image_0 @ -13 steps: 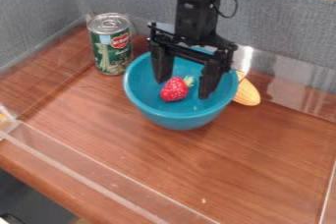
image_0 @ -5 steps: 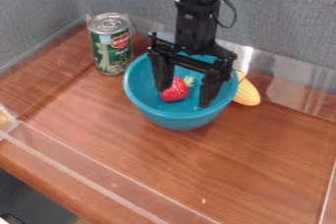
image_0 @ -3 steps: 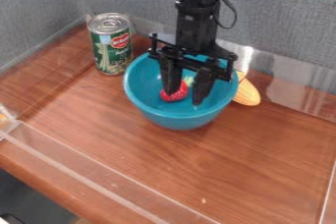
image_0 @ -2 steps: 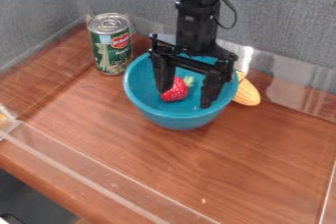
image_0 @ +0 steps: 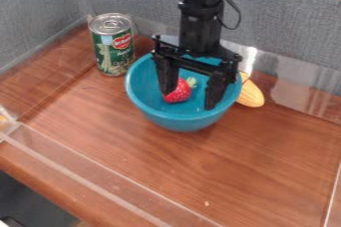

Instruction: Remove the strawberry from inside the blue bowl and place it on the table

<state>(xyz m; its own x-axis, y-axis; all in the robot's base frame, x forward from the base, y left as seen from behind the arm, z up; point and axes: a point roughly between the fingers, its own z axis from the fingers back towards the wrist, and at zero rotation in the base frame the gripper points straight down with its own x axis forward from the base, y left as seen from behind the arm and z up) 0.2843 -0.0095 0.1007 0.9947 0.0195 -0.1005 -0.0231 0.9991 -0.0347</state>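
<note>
The gripper grabs the strawberry (image_0: pixel 177 93) by its green leafy end next, to bring it out of the blue bowl (image_0: pixel 151 110) and onto the table.
The strawberry (image_0: pixel 176 93), small and red with a green top, lies inside the blue bowl (image_0: pixel 151 110) on the table (image_0: pixel 120 161). My black gripper (image_0: pixel 185 91) points straight down into the bowl and stands open. Its two fingers (image_0: pixel 160 80) reach down on either side of the strawberry, and I cannot tell whether either one touches it.
A green and red can (image_0: pixel 112 44) stands upright just left of the bowl. An orange-yellow oblong item (image_0: pixel 250 93) lies against the bowl's right side. Clear plastic walls (image_0: pixel 80 176) run along the table's front and left edges, with grey panels behind.
The fingers closed in on the strawberry about half a second ago and have spread wide again. The strawberry still lies in the bowl and the arm has stayed in place.
</note>
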